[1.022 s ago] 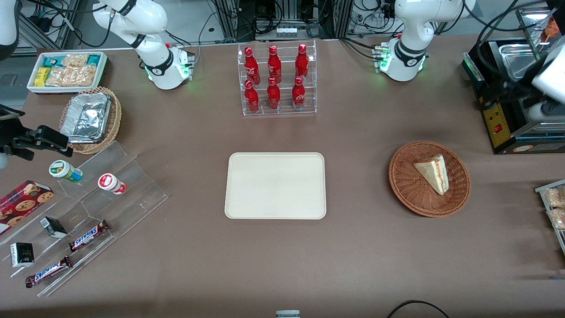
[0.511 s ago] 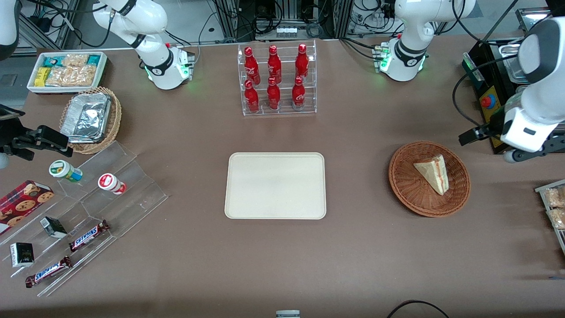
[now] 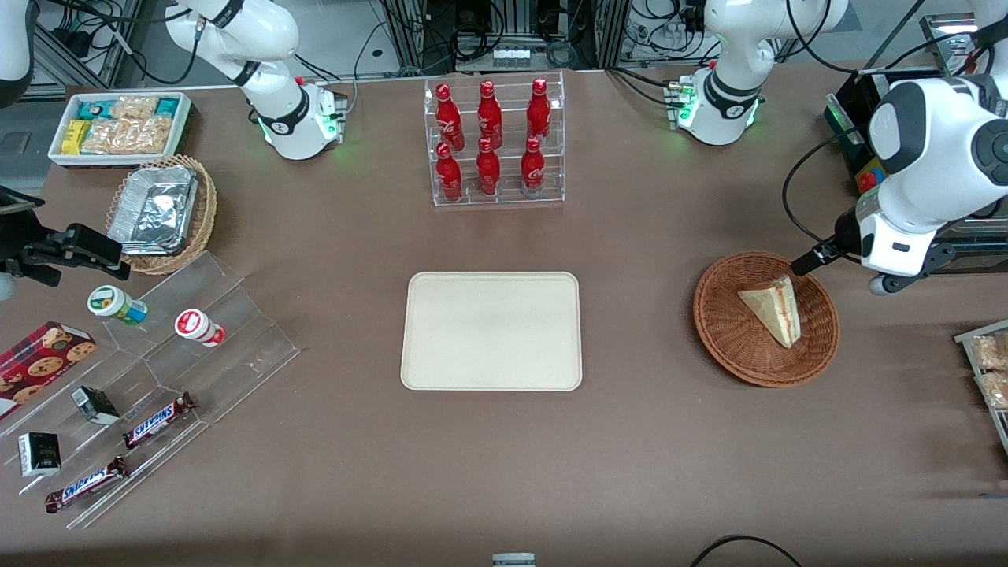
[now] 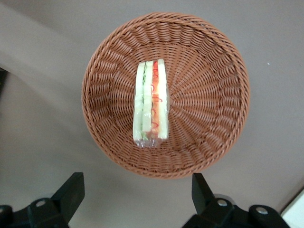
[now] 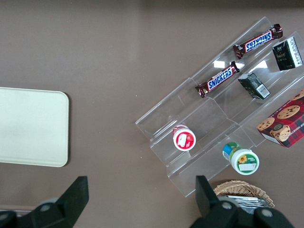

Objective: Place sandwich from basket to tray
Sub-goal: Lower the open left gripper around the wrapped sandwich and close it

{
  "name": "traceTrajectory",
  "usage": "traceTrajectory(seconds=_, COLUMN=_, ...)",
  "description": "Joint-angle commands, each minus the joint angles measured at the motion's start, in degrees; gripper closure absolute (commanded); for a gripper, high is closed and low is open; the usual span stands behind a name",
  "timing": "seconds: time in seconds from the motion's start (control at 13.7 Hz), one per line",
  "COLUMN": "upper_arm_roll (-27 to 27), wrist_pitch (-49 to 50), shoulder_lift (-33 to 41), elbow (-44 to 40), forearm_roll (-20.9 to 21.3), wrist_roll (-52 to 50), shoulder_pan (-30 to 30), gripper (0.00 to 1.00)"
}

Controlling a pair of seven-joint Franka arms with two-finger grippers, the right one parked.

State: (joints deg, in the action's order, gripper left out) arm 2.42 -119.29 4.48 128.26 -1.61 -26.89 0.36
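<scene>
My left gripper will next grab the sandwich by its end with the bunched wrap (image 3: 749, 296) to set it on the cream tray (image 3: 491, 331).
The sandwich (image 3: 773, 309), a pale wedge with red and green filling along its cut edge (image 4: 151, 110), lies in the round reddish-brown wicker basket (image 3: 713, 331) (image 4: 213, 71). The cream rectangular tray (image 3: 491, 331) (image 5: 33, 126) lies at the table's middle with nothing on it. My left gripper (image 3: 891, 264) hangs above the table just outside the basket's rim, toward the working arm's end. In the left wrist view the gripper (image 4: 137, 192) is open, with only bare table between its fingers and the basket just ahead of them.
A black machine (image 3: 898, 197) stands close to the working arm. A tray of snacks (image 3: 988, 370) sits at that table edge. A rack of red bottles (image 3: 494, 142) stands farther from the camera than the tray. An acrylic stand (image 3: 197, 354), foil-tray basket (image 3: 161, 213) and white bin (image 3: 118, 126) lie toward the parked arm's end.
The left arm has swung in from the table's edge by the black machine toward the basket. Sandwich, basket and tray have not moved.
</scene>
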Motion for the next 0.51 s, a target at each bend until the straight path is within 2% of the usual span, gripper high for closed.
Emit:
traceTrajectory(seconds=0.0, upper_arm_roll=-0.40, wrist_pitch=-7.32, shoulder_lift=1.41, elbow=5.32, forearm_roll=-0.94, wrist_roll=-1.06, shoulder_pan=0.61, gripper=0.00)
traceTrajectory(seconds=0.15, upper_arm_roll=-0.40, wrist_pitch=-12.69, shoulder_lift=-1.21, elbow=6.21, forearm_roll=-2.51, wrist_roll=-3.24, shoulder_pan=0.52, gripper=0.00)
traceTrajectory(seconds=0.44, upper_arm_roll=-0.40, wrist_pitch=-22.54, shoulder_lift=-6.31, elbow=7.53, forearm_roll=-2.79, wrist_roll=-4.39, shoulder_pan=0.26, gripper=0.00)
